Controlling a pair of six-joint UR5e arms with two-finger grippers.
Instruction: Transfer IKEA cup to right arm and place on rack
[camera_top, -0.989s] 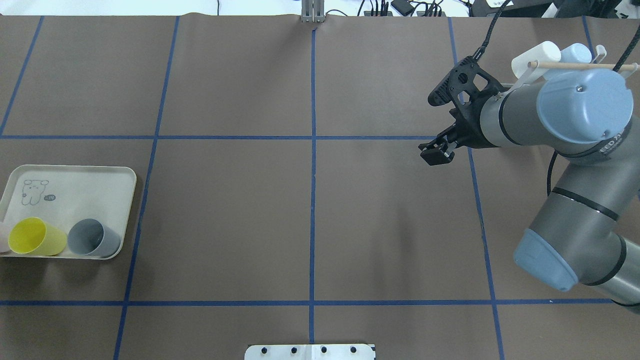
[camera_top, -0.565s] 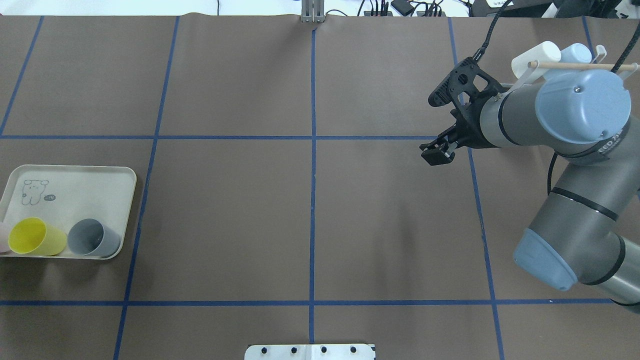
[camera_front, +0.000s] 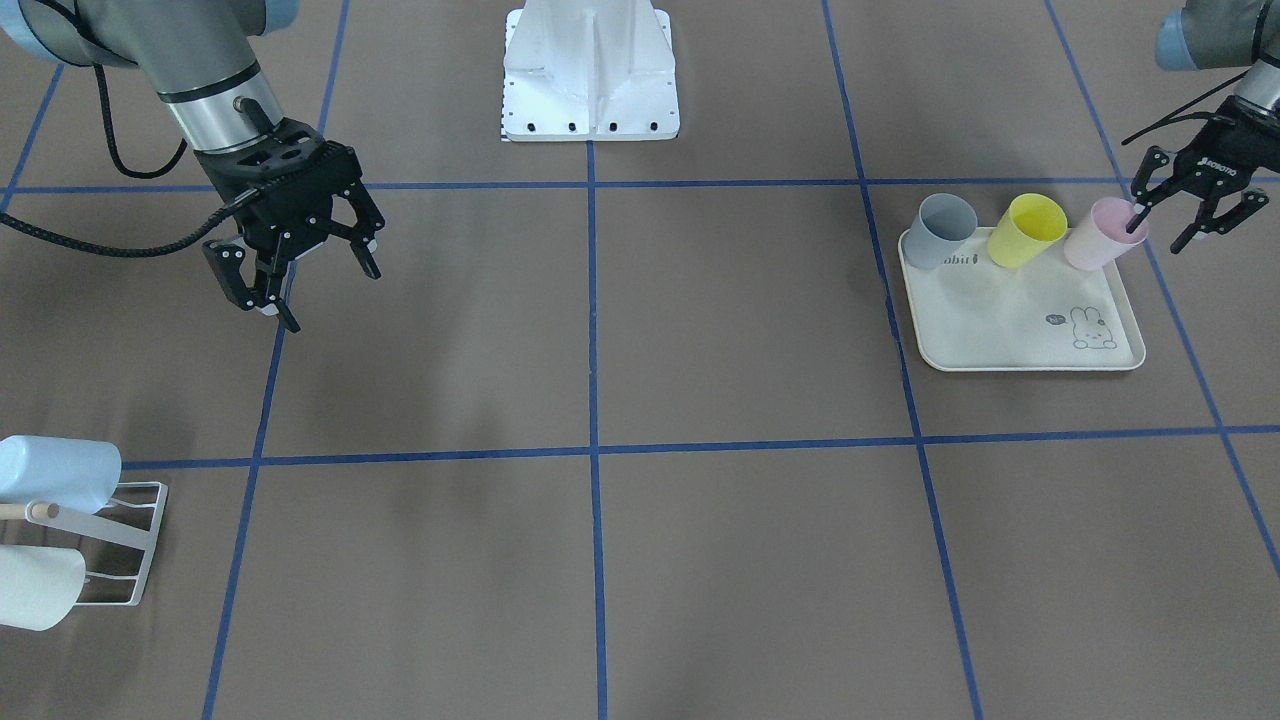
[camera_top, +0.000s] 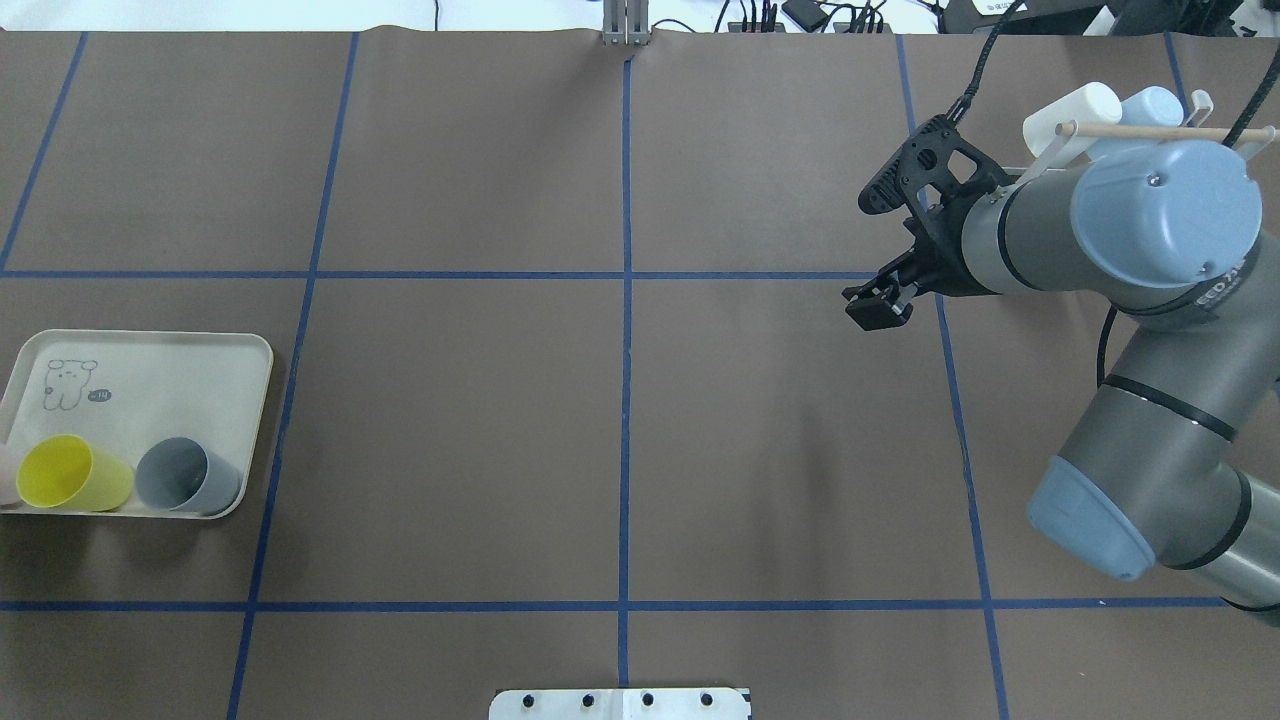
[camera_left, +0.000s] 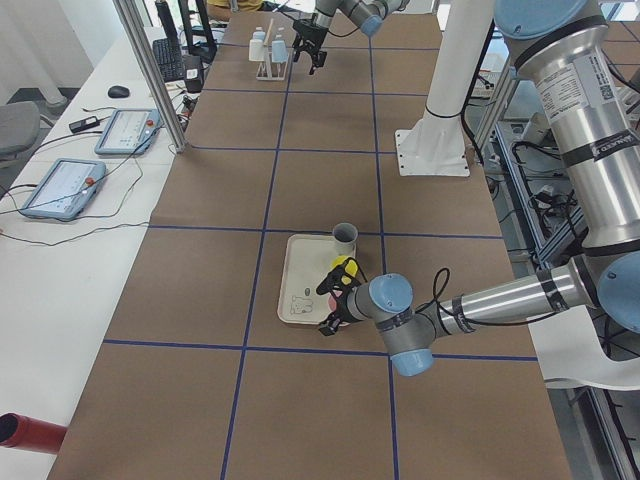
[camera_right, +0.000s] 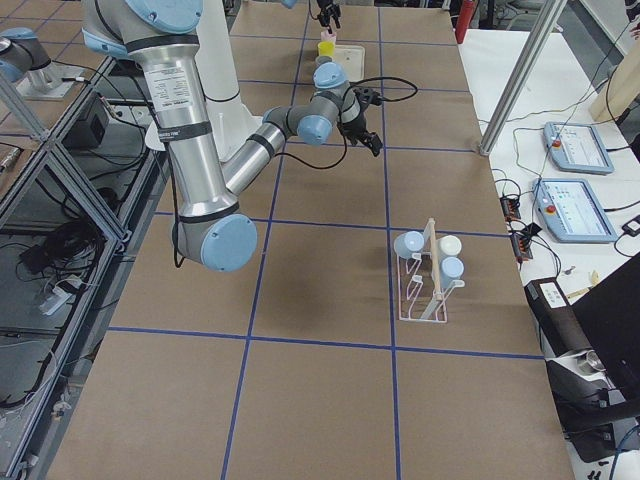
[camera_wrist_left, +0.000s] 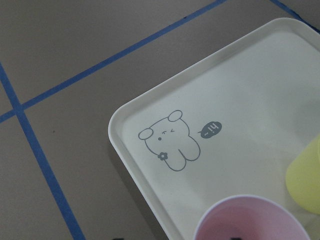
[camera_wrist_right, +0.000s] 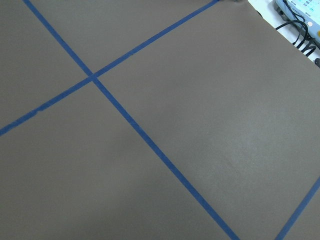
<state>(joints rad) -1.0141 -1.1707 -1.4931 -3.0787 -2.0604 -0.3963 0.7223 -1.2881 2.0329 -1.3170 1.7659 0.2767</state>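
My left gripper grabs the pink cup by its rim (camera_front: 1131, 206) (camera_wrist_left: 248, 197) next, to pass the cup over to my right arm.
A pink cup (camera_front: 1098, 236) stands upright at the corner of a cream rabbit-print tray (camera_front: 1010, 340), next to a yellow cup (camera_front: 1026, 230) and a grey cup (camera_front: 942, 230). My left gripper (camera_front: 1157, 238) is open at the pink cup's mouth, with one finger inside the rim and one outside. The left wrist view shows the pink rim (camera_wrist_left: 250, 220) just below the camera. My right gripper (camera_front: 330, 298) is open and empty, above bare table; it also shows in the overhead view (camera_top: 878, 308). The white wire rack (camera_front: 120, 550) with its wooden dowel stands at the far right end of the table.
Two light blue cups (camera_front: 50, 470) and a white cup (camera_front: 35, 590) hang on the rack. The rack also shows in the overhead view (camera_top: 1130, 130), behind my right arm's elbow (camera_top: 1165, 210). The robot's white base (camera_front: 590, 70) stands at the table's near middle.
My right gripper has drifted very slightly. The sliver of pink cup at the overhead view's left edge has not changed. Yellow and grey cups have not moved.
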